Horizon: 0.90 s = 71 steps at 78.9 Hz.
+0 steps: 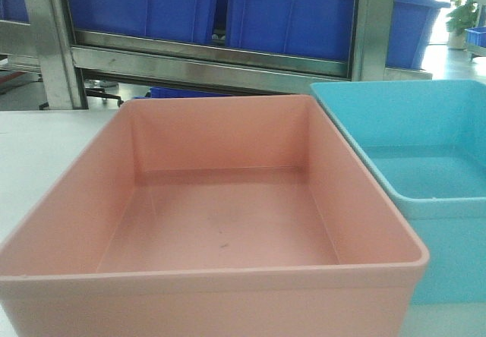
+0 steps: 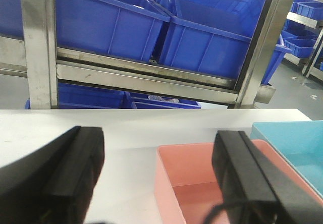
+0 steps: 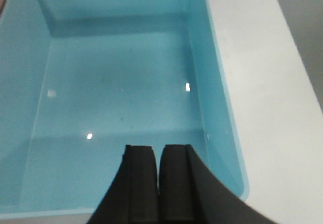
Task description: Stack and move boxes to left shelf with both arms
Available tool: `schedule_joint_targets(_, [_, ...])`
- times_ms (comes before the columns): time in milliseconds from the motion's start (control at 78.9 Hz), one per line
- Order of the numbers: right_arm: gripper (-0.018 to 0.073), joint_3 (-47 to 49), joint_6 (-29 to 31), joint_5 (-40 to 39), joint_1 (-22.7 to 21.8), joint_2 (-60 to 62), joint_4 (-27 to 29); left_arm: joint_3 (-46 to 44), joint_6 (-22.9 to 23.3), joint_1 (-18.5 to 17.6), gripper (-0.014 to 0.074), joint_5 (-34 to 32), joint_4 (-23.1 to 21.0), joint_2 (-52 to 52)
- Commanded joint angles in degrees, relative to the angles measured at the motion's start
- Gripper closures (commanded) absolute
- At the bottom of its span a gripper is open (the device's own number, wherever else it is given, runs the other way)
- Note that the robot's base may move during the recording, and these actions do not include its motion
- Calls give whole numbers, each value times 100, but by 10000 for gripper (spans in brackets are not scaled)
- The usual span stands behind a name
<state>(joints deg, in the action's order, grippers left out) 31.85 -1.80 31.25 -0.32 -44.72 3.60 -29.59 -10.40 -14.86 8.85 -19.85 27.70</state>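
My right gripper grabs the sky-blue bin by its side's rim (image 3: 221, 98) next, to stack it into the salmon pink bin.
The salmon pink bin (image 1: 220, 136) stands empty on the white table, close in front. The sky-blue bin (image 1: 425, 124) stands empty against its right side, a little further back. No gripper shows in the front view. My left gripper (image 2: 157, 143) is wide open and empty above the pink bin's (image 2: 192, 168) left wall, with one finger over the table and one over the bin. The blue bin's corner (image 2: 287, 138) shows at the right. My right gripper (image 3: 159, 151) is shut and empty, hovering over the near end of the blue bin (image 3: 121, 82).
A stainless steel rack with a flat front bar (image 1: 205, 56) stands behind the table and holds dark blue ribbed crates (image 1: 288, 11). Its upright posts (image 2: 38, 42) frame the level. More blue crates (image 2: 161, 103) sit below. The white table (image 3: 267, 82) ends right of the blue bin.
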Motion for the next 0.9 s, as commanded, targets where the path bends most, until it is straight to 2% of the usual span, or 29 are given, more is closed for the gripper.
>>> schedule_joint_targets(0, [510, 708, -2, 179, -9, -614, 41, -161, -6, -3, 230, -420, -68, 17])
schedule_joint_targets(127, [481, 1543, 180, 713, -106, -1478, 41, -161, -6, -3, 230, -420, -68, 17])
schedule_joint_targets(190, [407, 1969, 439, 915, -241, -1885, 41, -161, -6, -3, 230, -420, -68, 17])
schedule_joint_targets(279, [254, 2625, 711, 1242, -558, -2502, 34, -161, -6, -3, 230, -420, -68, 17])
schedule_joint_targets(355, [195, 3175, 942, 1540, -764, -3012, 34, -161, -6, -3, 230, -420, -68, 17])
schedule_joint_targets(481, [195, 4010, 1422, 2151, -860, -3926, 34, -161, -6, -3, 230, -420, -68, 17])
schedule_joint_targets(557, [195, 4498, 1509, 2399, -873, -4542, 34, -161, -6, -3, 230, -420, -68, 17])
schedule_joint_targets(887, [197, 4798, 1618, 2155, -1046, -5875, 34, -161, -6, -3, 230, -420, -68, 17])
